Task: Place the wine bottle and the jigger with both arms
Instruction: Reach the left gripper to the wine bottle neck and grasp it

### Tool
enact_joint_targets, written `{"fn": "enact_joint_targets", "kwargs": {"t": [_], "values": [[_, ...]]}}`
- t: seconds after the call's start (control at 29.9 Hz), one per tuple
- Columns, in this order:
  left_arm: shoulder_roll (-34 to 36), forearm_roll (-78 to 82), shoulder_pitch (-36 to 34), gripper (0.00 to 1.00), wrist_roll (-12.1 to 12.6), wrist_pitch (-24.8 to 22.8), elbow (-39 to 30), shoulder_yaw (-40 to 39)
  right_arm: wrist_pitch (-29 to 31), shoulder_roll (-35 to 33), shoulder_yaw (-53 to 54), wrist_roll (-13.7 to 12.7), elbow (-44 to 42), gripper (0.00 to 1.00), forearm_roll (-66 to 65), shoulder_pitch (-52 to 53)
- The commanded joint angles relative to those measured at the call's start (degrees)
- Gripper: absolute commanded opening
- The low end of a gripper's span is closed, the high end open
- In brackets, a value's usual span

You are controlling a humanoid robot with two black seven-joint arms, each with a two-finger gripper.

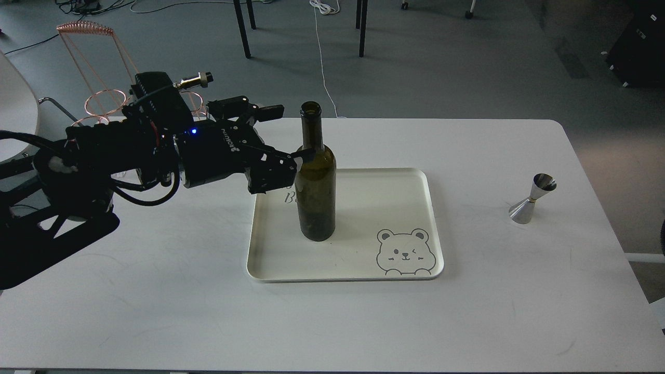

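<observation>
The left gripper will next take hold of the wine bottle by its neck (311, 131). The robot will then put the bottle in the copper rack (103, 99).
The wine bottle (315, 192) is dark olive-green and stands upright on the left part of a cream tray (384, 200). My left gripper (287, 133) comes in from the left and is open. One finger (271, 110) is level with the neck, a little to its left. The other finger (303, 154) reaches the bottle's shoulder, and I cannot tell if it touches. The silver jigger (531, 200) stands on the table at the right, well apart from the tray. My right gripper is out of view.
The tray has a bear drawing (403, 252) at its front right. A copper wire rack (102, 99) stands at the back left, mostly hidden behind my left arm. The white table (156, 301) ends well behind the bottle. Chair legs (241, 28) stand on the floor beyond.
</observation>
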Motion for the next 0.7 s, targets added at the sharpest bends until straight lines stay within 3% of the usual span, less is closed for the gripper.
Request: {"fn": "enact_joint_targets", "kwargs": {"t": [0.0,0.07,0.4,0.54,0.6,0.67], "values": [[-1.93,0.11,0.01,0.90,0.07,0.05,1.70,0.00,-0.01,0.01,0.25,0.00,-0.02,0.98,0.01,-0.22],[-2.73,0.02,0.01,0.83,0.16,0.05,2.23,0.00,-0.01,0.01,0.34,0.00,-0.02,0.98,0.01,-0.31],[-5.80,-0.42,0.01,0.82,1.03,0.22,4.17,-0.09,-0.01,0.01,0.25,0.00,-0.02,0.98,0.01,-0.31],[-7.12,-0.50,0.01,0.77,1.04,0.75,5.57,-0.17,-0.01,0.01,0.25,0.00,-0.11,0.98,-0.08,-0.39],[-7.39,-0.42,0.01,0.70,1.04,0.75,5.75,0.00,-0.01,0.10,0.25,0.00,-0.11,0.98,0.01,-0.48],[-7.30,-0.42,0.01,0.55,0.95,0.75,5.75,0.00,-0.01,0.19,0.25,0.00,-0.02,0.98,0.01,-0.48]]}}
